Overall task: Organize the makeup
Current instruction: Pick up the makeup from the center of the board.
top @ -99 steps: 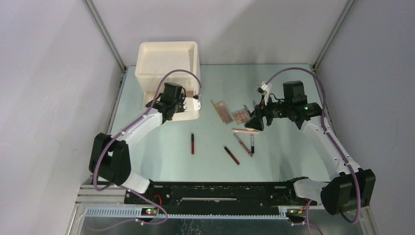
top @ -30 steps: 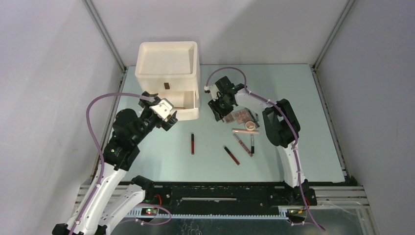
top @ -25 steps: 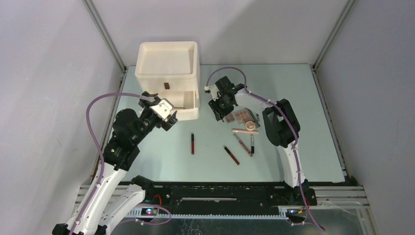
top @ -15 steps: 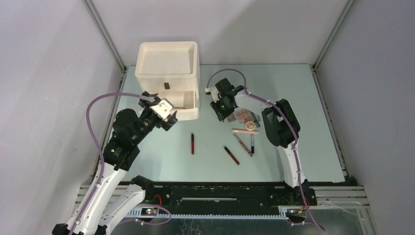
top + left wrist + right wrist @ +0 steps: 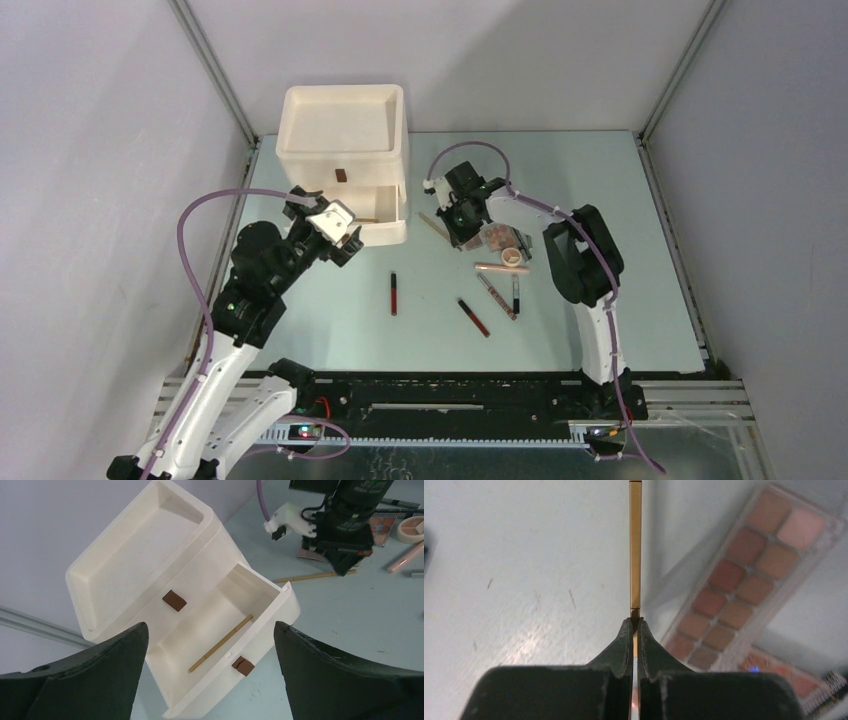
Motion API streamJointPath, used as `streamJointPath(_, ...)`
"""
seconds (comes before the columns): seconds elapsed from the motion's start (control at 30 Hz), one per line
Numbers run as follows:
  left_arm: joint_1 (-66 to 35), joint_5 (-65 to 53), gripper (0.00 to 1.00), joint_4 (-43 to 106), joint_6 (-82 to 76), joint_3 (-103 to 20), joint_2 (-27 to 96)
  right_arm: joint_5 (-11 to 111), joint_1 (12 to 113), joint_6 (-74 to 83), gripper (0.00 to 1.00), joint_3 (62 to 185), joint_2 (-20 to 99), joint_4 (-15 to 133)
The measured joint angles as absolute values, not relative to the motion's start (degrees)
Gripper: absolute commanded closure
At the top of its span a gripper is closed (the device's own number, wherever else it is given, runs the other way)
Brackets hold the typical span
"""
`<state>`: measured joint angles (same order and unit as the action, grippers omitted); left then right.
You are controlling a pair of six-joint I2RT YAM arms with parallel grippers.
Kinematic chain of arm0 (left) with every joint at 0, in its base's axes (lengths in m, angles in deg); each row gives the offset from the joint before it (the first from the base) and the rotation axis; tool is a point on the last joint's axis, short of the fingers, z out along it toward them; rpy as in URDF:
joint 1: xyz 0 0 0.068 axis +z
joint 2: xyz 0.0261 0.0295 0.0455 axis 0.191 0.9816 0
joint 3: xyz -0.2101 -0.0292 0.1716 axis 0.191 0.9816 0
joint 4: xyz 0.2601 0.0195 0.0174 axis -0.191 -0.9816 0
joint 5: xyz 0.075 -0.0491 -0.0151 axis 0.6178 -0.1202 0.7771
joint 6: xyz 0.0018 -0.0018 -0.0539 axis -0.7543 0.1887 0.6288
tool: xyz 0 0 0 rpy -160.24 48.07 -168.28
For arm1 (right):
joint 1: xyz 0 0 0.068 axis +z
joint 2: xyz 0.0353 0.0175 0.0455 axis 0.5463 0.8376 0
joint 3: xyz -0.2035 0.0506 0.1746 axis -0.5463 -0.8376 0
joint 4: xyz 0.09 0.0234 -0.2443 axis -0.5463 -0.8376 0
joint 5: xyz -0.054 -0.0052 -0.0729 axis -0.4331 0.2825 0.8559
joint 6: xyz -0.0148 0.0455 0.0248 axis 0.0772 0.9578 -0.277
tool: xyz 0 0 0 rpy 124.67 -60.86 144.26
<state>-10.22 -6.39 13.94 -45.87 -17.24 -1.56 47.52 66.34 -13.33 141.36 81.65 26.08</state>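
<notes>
The gold pencil needs to go in the drawer, so my left gripper should grab it by its free length point(image 5: 431, 223) point(image 5: 299, 578) while my right gripper holds one end.
My right gripper point(image 5: 634, 622) is shut on one end of a thin gold pencil point(image 5: 635, 545), low over the table; from above the pencil point(image 5: 434, 221) sticks out left of the right gripper point(image 5: 462, 228). A pink-brown palette point(image 5: 749, 575) lies right beside it, and another palette point(image 5: 495, 237) and a round compact point(image 5: 512, 255) lie just beyond. My left gripper point(image 5: 210, 627) hangs open above the open bottom drawer point(image 5: 270, 587) of the cream box point(image 5: 340, 140). Another gold pencil point(image 5: 220, 642) lies in that drawer.
A peach tube point(image 5: 500, 268), two slim tubes point(image 5: 497, 296) point(image 5: 516, 294) and two dark-red tubes point(image 5: 393, 293) point(image 5: 474, 316) lie on the table in front of the palettes. The drawer's brown handle point(image 5: 243, 665) faces me. Grey walls close in left, right and behind.
My right gripper has closed on the gold pencil and shifted a little to the right, so the pencil now shows. The left arm, drawn back from the drawer earlier, has stayed still.
</notes>
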Motion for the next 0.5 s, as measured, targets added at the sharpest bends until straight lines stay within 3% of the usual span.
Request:
streamJointPath(0.27,-10.22,-8.62,0.00,13.72,-43.47,-17.74,2.33,42.30,61.86,-9.68,1.00,132.16,62.90,29.30)
streamJointPath(0.5,-10.18,-23.31,0.05,17.06,-28.54,-24.08,11.38,28.86,54.78,-2.91,1.00,123.46,42.05,38.70)
